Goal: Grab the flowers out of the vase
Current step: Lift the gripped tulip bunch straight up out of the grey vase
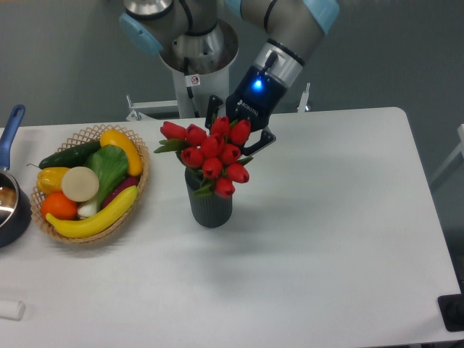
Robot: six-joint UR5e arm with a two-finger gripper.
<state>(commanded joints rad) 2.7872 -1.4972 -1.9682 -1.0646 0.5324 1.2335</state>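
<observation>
The flowers [212,156] are in the vase [210,208]. My gripper needs to take them out by their red buds next.
The flowers [212,156], a bunch of red tulip buds with green leaves, stand in the vase [210,208], a short dark grey ribbed cylinder near the middle of the white table. My gripper [239,125] is at the far top of the bunch, coming down from the upper right. Its two black fingers [213,110] are spread apart, one at the bunch's top middle and one at its right side. The top buds sit between or just in front of them. I cannot tell whether the fingers touch the buds. The stems are hidden inside the vase.
A woven basket [142,181] of fruit and vegetables stands left of the vase. A dark pan with a blue handle [10,130] sits at the left edge. A small white object [11,309] lies front left. The robot base [196,51] is behind the table.
</observation>
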